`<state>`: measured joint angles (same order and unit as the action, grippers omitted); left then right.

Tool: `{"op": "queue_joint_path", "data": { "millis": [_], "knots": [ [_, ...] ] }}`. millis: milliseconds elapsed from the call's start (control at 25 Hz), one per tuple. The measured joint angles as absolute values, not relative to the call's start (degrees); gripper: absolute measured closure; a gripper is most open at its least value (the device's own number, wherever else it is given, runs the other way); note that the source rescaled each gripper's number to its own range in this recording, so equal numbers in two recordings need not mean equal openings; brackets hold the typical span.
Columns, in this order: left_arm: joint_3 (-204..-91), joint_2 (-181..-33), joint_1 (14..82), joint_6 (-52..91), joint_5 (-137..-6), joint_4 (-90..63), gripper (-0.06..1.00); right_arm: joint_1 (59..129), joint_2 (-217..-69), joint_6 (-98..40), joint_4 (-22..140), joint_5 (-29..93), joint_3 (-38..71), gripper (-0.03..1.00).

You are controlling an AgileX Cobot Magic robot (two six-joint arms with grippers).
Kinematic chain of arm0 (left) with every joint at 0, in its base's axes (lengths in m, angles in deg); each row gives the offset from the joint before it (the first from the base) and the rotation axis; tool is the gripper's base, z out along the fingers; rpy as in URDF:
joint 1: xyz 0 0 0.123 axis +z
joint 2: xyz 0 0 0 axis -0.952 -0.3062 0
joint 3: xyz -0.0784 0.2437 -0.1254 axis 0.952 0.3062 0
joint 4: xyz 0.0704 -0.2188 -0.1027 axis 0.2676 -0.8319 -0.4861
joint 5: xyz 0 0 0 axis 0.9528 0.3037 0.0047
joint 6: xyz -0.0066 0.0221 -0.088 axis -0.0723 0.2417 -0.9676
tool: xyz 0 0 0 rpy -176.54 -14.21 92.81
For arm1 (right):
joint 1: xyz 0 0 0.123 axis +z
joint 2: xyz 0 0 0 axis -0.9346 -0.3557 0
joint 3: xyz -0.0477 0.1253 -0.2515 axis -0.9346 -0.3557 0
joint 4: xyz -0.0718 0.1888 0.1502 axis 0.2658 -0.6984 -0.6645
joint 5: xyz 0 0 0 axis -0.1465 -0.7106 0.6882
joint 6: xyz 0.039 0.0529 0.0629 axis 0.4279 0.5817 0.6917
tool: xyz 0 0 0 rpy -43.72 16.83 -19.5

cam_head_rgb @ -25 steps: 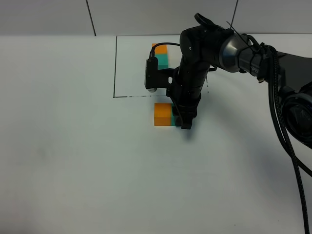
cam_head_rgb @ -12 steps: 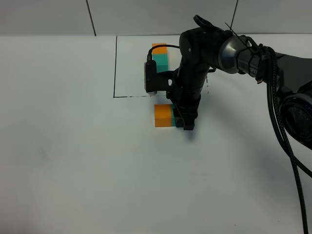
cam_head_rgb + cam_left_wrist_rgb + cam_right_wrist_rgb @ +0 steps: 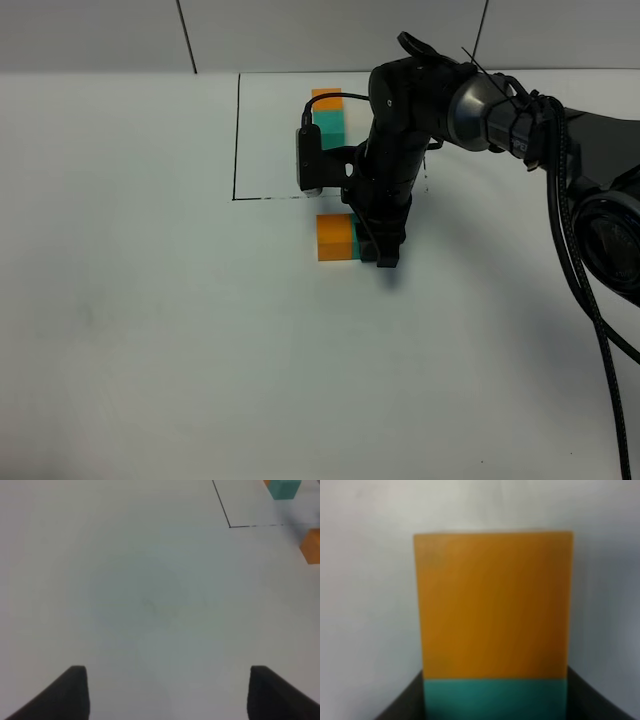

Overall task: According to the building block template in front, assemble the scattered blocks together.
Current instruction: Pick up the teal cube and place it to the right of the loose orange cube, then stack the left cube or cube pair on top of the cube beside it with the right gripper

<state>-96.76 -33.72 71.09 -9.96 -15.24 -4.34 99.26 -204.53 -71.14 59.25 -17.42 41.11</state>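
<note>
The teal cube's lower edge [image 3: 355, 258] meets the tabletop level with the orange cube's and the teal cube would remain there, so my right gripper opens now.
The building block template [image 3: 328, 112], an orange cube above a teal one, lies inside a thin black drawn frame [image 3: 237, 140] at the back. Just in front of the frame sits the loose orange cube [image 3: 334, 236], its right face flush against the teal cube [image 3: 357, 245]. My right gripper [image 3: 378, 252] stands over the teal cube and is shut on it. The right wrist view shows the orange cube [image 3: 492, 605] butted against the teal cube [image 3: 495, 697], with dark fingers [image 3: 402, 705] on either side. My left gripper [image 3: 167, 690] hangs open over bare table.
The right arm [image 3: 480, 100] reaches in from the right and covers part of the frame's right side. In the left wrist view the template's teal cube [image 3: 285, 489] and the loose orange cube [image 3: 312, 545] show at the far edge.
The right gripper and the two joined cubes have shifted very slightly to the right. The left gripper has not moved.
</note>
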Motion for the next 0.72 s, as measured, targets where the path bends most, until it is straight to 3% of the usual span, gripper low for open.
{"op": "queue_joint_path", "data": {
  "millis": [160,360,480,720],
  "knots": [
    [-96.8,-33.7,71.1,-10.0,-15.2,-4.3,0.53,99.3,-204.5,-70.4,59.2,-17.3,41.1,0.89],
    [-96.8,-33.7,71.1,-10.0,-15.2,-4.3,0.53,99.1,-202.8,-66.7,59.2,-17.5,40.9,0.54],
    [-96.8,-33.7,71.1,-10.0,-15.2,-4.3,0.53,98.5,-199.8,-62.6,58.9,-18.5,40.9,0.40],
    [-96.8,-33.7,71.1,-10.0,-15.2,-4.3,0.53,94.0,-191.9,-52.8,58.0,-22.3,40.3,0.33]
  ]
}}
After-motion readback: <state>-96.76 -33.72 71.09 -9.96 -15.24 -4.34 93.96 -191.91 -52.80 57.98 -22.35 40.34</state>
